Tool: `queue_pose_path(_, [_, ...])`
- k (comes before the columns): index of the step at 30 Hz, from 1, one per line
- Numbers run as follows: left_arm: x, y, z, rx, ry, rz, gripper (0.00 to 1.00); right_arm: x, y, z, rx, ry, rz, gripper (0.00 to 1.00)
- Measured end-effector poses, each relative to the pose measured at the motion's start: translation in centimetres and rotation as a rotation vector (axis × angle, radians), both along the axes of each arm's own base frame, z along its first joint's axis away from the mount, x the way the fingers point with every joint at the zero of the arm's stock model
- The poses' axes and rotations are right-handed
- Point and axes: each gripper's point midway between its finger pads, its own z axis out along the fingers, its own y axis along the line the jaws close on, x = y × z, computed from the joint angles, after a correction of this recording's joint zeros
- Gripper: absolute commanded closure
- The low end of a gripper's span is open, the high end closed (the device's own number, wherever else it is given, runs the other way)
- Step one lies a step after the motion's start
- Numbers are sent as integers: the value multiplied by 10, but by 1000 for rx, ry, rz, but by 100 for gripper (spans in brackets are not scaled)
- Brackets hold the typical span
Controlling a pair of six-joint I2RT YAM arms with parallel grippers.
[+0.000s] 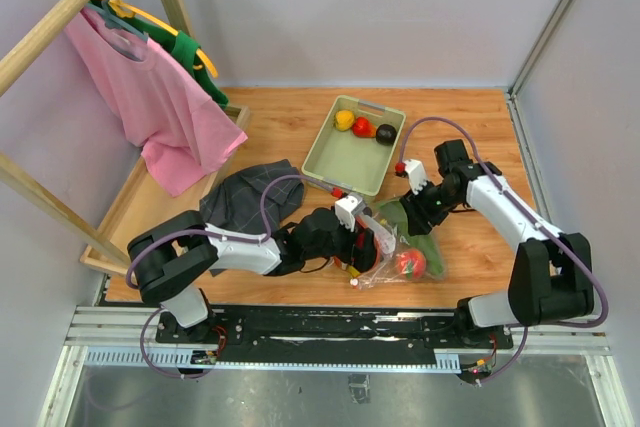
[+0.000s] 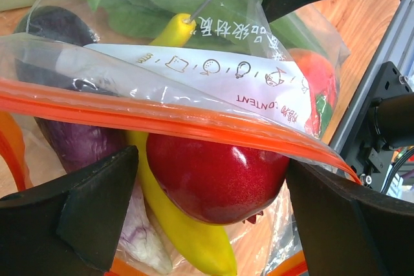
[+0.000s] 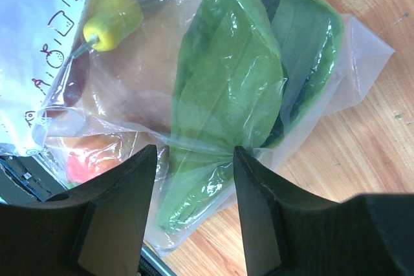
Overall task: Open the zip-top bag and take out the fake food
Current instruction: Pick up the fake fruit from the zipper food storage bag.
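Observation:
The red round fruit (image 2: 217,177) should be grabbed by its opposite sides at the bag's opening with my left gripper. This leaves the zip strip (image 2: 162,117) free, and the fruit can then be removed.
The zip-top bag (image 1: 405,247) lies on the table near the front, its orange-red zip strip (image 2: 162,117) parted. My left gripper (image 2: 212,159) is open at the bag's mouth, with its jaws on either side of a red round fruit (image 2: 217,172). A yellow pepper (image 2: 187,231) and a dark purple piece (image 2: 71,140) lie beside the fruit. In the top view the left gripper (image 1: 365,237) is at the bag's left end. My right gripper (image 3: 194,153) is pinched on the bag's far end around the green leafy piece (image 3: 226,82). It also shows in the top view (image 1: 415,202).
A pale green tray (image 1: 335,162) stands behind the bag, holding a yellow pepper (image 1: 344,119), a red piece (image 1: 362,126) and a dark one (image 1: 386,132). Dark cloth (image 1: 245,192) lies to the left. A wooden rack with a pink shirt (image 1: 150,97) fills the left side.

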Motion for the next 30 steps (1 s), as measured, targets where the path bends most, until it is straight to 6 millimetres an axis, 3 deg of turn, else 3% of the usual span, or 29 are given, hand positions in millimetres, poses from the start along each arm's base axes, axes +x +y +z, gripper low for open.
queue_pose_path(9, [-2,2,-3,4,15,-9,15,-4,11,16,77,-47,54,41])
queue_pose_path(12, [-5,4,-3,1,18,-14,15,-9,21,26,140,-59,88,39])
queue_pose_path(15, [-6,7,-3,-4,18,-13,26,-18,33,33,205,-47,131,39])
queue_pose_path(21, [-5,8,-2,-11,17,-13,26,-42,62,26,270,63,228,41])
queue_pose_path(25, [-5,8,-1,-14,18,-12,27,-49,70,17,264,129,244,54])
queue_pose_path(27, [-5,7,-1,-16,18,-13,35,-49,70,15,262,144,237,63])
queue_pose_path(30, [-5,7,-1,-19,16,-13,39,-49,69,14,256,148,229,79])
